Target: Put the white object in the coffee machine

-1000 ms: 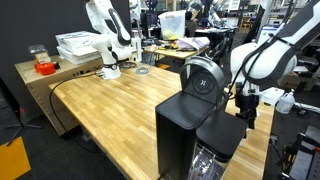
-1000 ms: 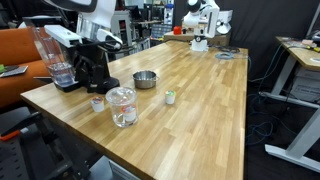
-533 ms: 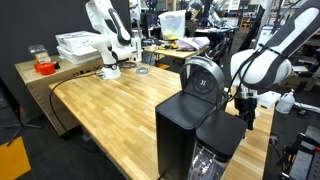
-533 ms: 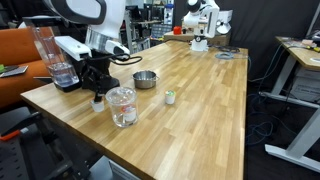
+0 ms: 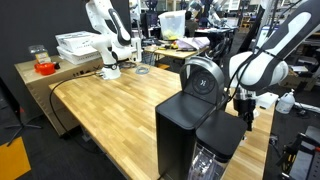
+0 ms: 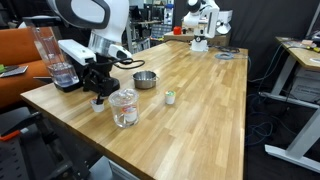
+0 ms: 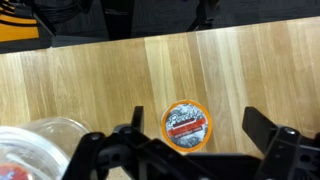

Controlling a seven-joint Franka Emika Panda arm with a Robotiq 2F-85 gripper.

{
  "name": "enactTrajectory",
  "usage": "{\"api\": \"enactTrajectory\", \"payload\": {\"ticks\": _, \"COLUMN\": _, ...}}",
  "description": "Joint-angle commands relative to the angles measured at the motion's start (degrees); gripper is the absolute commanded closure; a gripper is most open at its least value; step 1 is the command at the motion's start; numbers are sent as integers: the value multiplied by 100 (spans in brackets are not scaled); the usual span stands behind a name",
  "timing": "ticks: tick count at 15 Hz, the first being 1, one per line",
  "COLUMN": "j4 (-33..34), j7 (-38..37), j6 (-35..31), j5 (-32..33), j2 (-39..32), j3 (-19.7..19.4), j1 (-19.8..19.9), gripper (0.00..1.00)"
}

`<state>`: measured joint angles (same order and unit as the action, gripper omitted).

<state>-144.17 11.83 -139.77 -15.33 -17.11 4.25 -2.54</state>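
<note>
My gripper needs to go lower before it closes on the white pod [image 6: 97, 103] [image 7: 187, 125]. The whole pod shows below my fingertips in an exterior view, so my gripper would miss the pod if it closed now.
The white coffee pod [image 7: 187, 125] with an orange rim and a printed foil lid stands upright on the wooden table. In the wrist view it lies between my open gripper [image 7: 200, 130] fingers, nearer the left one and touching neither. In an exterior view my gripper [image 6: 98, 92] hangs just above the pod [image 6: 97, 103], left of the glass jar. The black coffee machine [image 5: 200, 110] with its domed, silver-trimmed head fills the foreground of an exterior view, with my gripper [image 5: 247, 118] behind its side tank.
A glass jar [image 6: 122, 106] stands close beside the pod and shows in the wrist view [image 7: 40, 150]. A metal bowl [image 6: 145, 79] and another small pod [image 6: 170, 97] sit farther along the table. The coffee machine's water tank [image 6: 55, 60] stands at the table's corner.
My arm has swung from beside the coffee machine toward the table's front and lowered the open gripper over the pod.
</note>
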Motion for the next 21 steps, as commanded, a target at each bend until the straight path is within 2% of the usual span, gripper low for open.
{"api": "enactTrajectory", "payload": {"ticks": 1, "j4": 178, "j7": 199, "j6": 96, "j5": -23, "j2": -306, "j3": 195, "j1": 154, "gripper": 0}}
{"api": "enactTrajectory", "payload": {"ticks": 6, "j4": 287, "j7": 176, "j6": 117, "j5": 40, "j2": -622, "j3": 243, "j1": 200, "gripper": 0}}
{"api": "enactTrajectory", "payload": {"ticks": 17, "j4": 460, "j7": 204, "j6": 170, "j5": 43, "j2": -797, "j3": 276, "j1": 305, "gripper": 0}}
{"api": "enactTrajectory", "payload": {"ticks": 19, "j4": 469, "j7": 235, "j6": 176, "j5": 24, "j2": -842, "j3": 298, "j1": 328, "gripper": 26}}
{"api": "enactTrajectory", "payload": {"ticks": 21, "j4": 478, "j7": 267, "j6": 179, "j5": 33, "j2": -852, "j3": 302, "j1": 338, "gripper": 41}}
